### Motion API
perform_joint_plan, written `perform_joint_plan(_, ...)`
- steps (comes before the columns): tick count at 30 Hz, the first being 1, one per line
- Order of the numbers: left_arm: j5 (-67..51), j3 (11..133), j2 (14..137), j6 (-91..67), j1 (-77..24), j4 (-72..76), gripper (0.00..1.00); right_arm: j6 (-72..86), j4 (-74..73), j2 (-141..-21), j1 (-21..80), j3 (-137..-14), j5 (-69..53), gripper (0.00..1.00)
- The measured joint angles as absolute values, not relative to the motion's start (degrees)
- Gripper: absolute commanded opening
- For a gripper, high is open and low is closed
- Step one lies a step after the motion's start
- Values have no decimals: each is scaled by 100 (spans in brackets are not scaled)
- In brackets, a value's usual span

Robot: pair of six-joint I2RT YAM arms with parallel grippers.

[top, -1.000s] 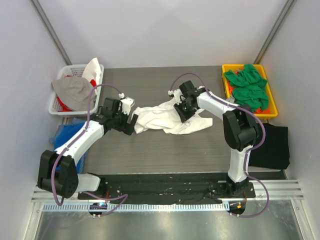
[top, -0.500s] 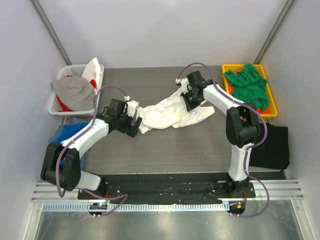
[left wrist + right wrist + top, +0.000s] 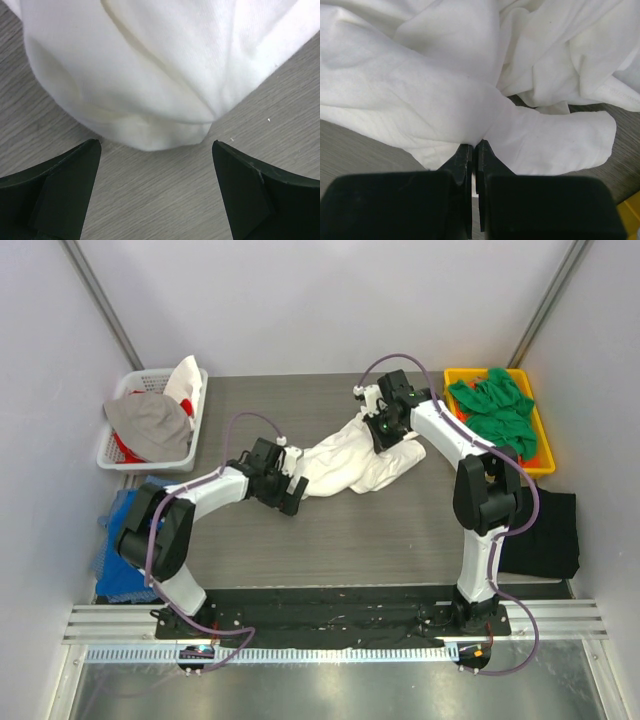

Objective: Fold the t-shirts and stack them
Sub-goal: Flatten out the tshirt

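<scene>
Next, my left gripper grabs the white t-shirt's near end (image 3: 303, 487), opposite my right gripper's fold, to stretch the crumpled white t-shirt (image 3: 350, 460) between grippers for folding.
A crumpled white t-shirt (image 3: 350, 460) lies in the middle of the grey table; no print shows on it. My right gripper (image 3: 383, 437) is shut on a fold at the shirt's far right part (image 3: 470, 115). My left gripper (image 3: 292, 490) is open just off the shirt's near left end (image 3: 160, 130), with bare table between its fingers. Green t-shirts (image 3: 495, 412) lie heaped in a yellow tray. A black t-shirt (image 3: 545, 532) lies flat at the table's right edge.
A white basket (image 3: 150, 445) with a grey cloth and red and white items stands at the back left. The yellow tray (image 3: 458, 374) stands at the back right. A blue cloth (image 3: 125, 515) lies off the table's left edge.
My right gripper has pulled the white shirt toward the back right. My left gripper has moved right along the table after the shirt's near end, which has drawn away from it.
</scene>
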State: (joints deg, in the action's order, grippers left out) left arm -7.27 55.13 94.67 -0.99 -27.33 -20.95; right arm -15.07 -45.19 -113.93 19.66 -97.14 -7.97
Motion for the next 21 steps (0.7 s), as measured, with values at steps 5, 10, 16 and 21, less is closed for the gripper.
perform_joint_plan(5,-716,5561,9651,-257,-2829,-1905,100,-1509,-4558,-11393,1966,-9714,-827,1)
perform_joint_plan(10,-725,5795,9850,-311,-2899,-1778,88,-1509,-4560,-11393,1966,-9714,-864,1)
perform_joint_plan(16,-694,6005,10086,-419,-2926,-1710,55,-1509,-4565,-11389,1966,-9692,-913,1)
perform_joint_plan(21,-637,6141,10228,-401,-2926,-1723,20,-1511,-4584,-11343,1966,-9647,-910,1)
